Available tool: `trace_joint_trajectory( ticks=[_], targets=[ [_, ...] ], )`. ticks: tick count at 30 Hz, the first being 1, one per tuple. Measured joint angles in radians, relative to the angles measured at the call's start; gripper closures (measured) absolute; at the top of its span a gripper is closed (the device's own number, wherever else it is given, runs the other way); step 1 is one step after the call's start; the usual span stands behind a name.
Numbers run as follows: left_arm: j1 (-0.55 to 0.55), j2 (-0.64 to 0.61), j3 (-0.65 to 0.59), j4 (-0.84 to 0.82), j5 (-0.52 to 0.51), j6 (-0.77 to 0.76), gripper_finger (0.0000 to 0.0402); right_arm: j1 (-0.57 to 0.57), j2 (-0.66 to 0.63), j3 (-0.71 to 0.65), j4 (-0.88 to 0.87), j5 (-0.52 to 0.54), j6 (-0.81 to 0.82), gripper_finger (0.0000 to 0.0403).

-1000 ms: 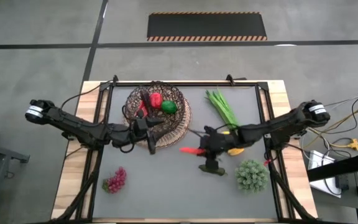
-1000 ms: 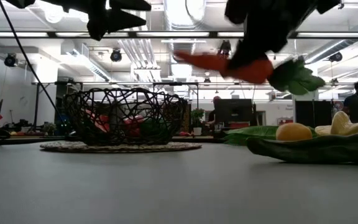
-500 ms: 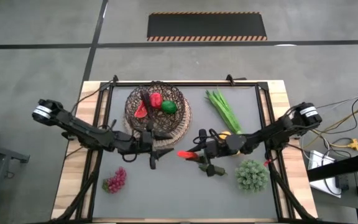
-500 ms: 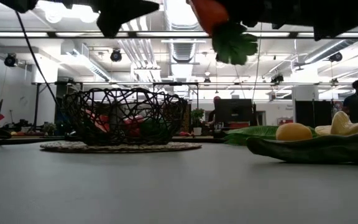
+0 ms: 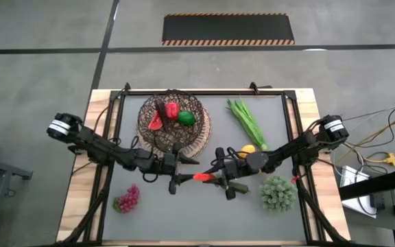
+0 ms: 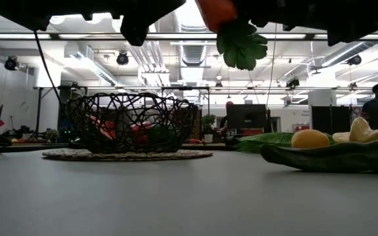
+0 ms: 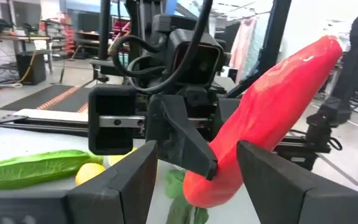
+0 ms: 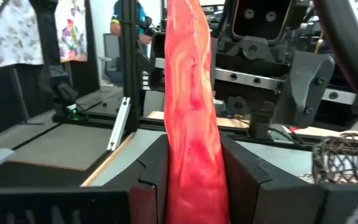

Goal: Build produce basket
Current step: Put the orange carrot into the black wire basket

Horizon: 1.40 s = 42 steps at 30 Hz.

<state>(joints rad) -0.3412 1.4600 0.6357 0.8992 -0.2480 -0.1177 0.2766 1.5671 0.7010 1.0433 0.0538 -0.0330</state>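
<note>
The left gripper grabs the carrot by the red body behind its tip (image 5: 202,176) next, to add it to the wire basket (image 5: 172,122).
My right gripper (image 5: 219,178) is shut on a red-orange carrot (image 5: 203,177) above the grey mat, in front of the basket. The carrot's green leaves (image 6: 241,43) hang down. My left gripper (image 5: 182,178) is open and faces the right one. The carrot's pointed end (image 7: 316,56) is off to one side, past its right finger in the left wrist view, with no touch showing. The dark wire basket (image 5: 172,122) stands on its tan disc at the far left. It holds a red pepper (image 5: 172,110), a watermelon slice (image 5: 156,122) and a green pepper (image 5: 186,118). My right gripper pinches the carrot's thick part (image 8: 190,163) between its two fingers (image 8: 151,180). The fingers come level from the table's right and lie along the carrot, which runs on past them toward the left gripper. The carrot is lifted clear of the mat, about level.
Red grapes (image 5: 126,199) lie near left on the mat. Long green stalks (image 5: 245,120) lie far right, with a yellow fruit (image 5: 247,149) below them and a green leafy bunch (image 5: 278,193) near right. A cucumber (image 6: 330,157) and a yellow fruit (image 6: 309,139) show in the low view.
My right gripper has carried the carrot toward the table's left and near edge, keeping it clear of the mat. My left gripper has left the basket's near rim and gone toward the near edge and the carrot. Its fingers now stand near the pointed end.
</note>
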Motion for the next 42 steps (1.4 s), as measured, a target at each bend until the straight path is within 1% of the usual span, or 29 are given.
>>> trace_joint_trajectory(
  ticks=[3, 6, 11, 14, 18, 25, 29, 33, 37, 42],
  targets=[
    [0.000, -0.013, -0.001, -0.039, 0.013, 0.001, 0.0193, -0.003, -0.007, 0.002, 0.003, -0.038, 0.027, 0.0305],
    [-0.004, -0.048, -0.003, -0.111, 0.034, 0.004, 0.0193, -0.009, -0.017, 0.006, 0.016, -0.072, 0.063, 0.0305],
    [-0.002, -0.107, -0.003, -0.158, 0.024, 0.019, 0.0193, -0.004, -0.044, 0.005, -0.050, -0.095, 0.063, 0.0305],
    [-0.003, -0.107, -0.002, -0.141, 0.023, 0.021, 0.0193, -0.006, -0.049, 0.005, -0.061, -0.034, 0.056, 0.0305],
    [-0.002, -0.066, 0.000, -0.052, 0.021, 0.029, 0.0193, -0.009, -0.028, 0.005, -0.069, 0.028, 0.048, 0.0305],
    [-0.002, 0.016, 0.009, 0.076, 0.035, 0.031, 0.0194, -0.016, -0.013, 0.005, -0.071, 0.029, 0.049, 0.0305],
    [-0.001, 0.041, 0.009, 0.153, 0.035, 0.064, 0.0201, -0.016, -0.013, 0.005, -0.077, 0.028, 0.048, 0.0305],
    [-0.001, 0.044, 0.011, 0.171, 0.034, 0.076, 0.0228, -0.015, -0.013, 0.005, -0.083, 0.028, 0.048, 0.0305],
    [-0.001, 0.044, 0.011, 0.167, 0.030, 0.076, 0.0276, -0.015, -0.013, 0.005, -0.089, 0.024, 0.046, 0.0301],
    [-0.001, 0.044, 0.011, 0.165, 0.028, 0.076, 0.0345, -0.015, -0.013, 0.005, -0.095, 0.026, 0.052, 0.0267]
  ],
)
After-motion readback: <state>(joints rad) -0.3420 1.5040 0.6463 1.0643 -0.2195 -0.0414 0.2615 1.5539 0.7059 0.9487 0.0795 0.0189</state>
